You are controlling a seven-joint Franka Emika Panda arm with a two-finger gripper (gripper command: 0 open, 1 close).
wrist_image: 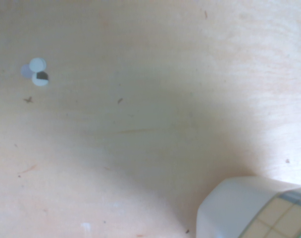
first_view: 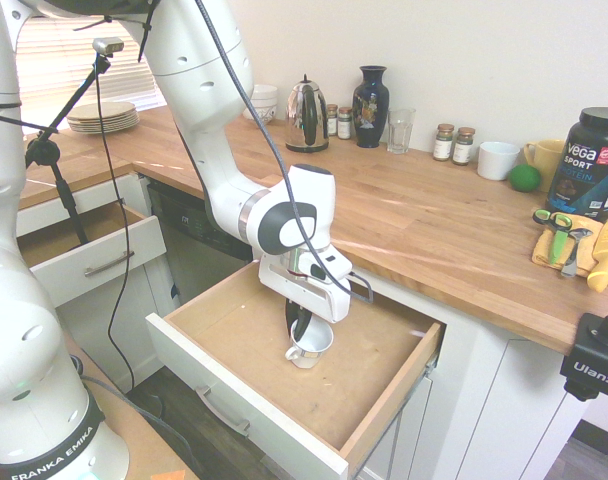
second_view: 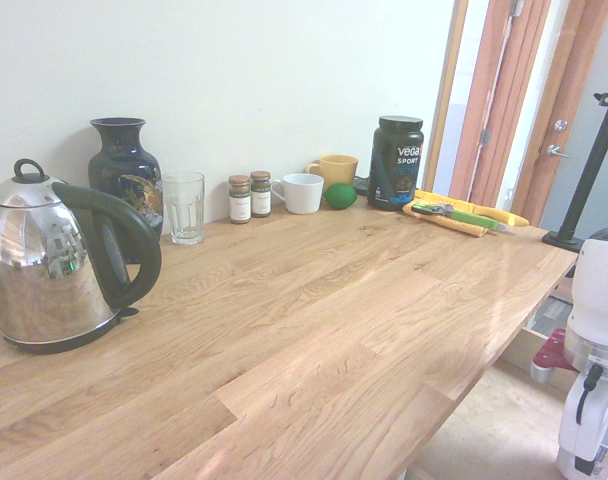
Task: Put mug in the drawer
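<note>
My gripper lets go of the mug next, since the white mug's base is down at the wood bottom of the drawer.
The small white mug (first_view: 310, 342) is inside the open wide drawer (first_view: 384, 385), just above or on its bare wood floor, slightly tilted. My gripper (first_view: 297, 325) reaches down into the drawer and is shut on the mug's rim. In the wrist view the mug (wrist_image: 254, 208) shows as a white wall with a checked band, over the drawer's pale wood floor (wrist_image: 116, 124). The second exterior view shows only a part of the arm at the lower right, with part of the mug and the drawer's inside.
A smaller drawer (first_view: 84, 250) stands open further left. On the counter stand a kettle (first_view: 306, 115), a dark vase (first_view: 370, 105), a glass (first_view: 400, 130), spice jars (first_view: 454, 143), a plain white mug (first_view: 498, 159), a yellow mug (first_view: 544, 157), a green ball (first_view: 524, 178) and a black tub (first_view: 592, 160).
</note>
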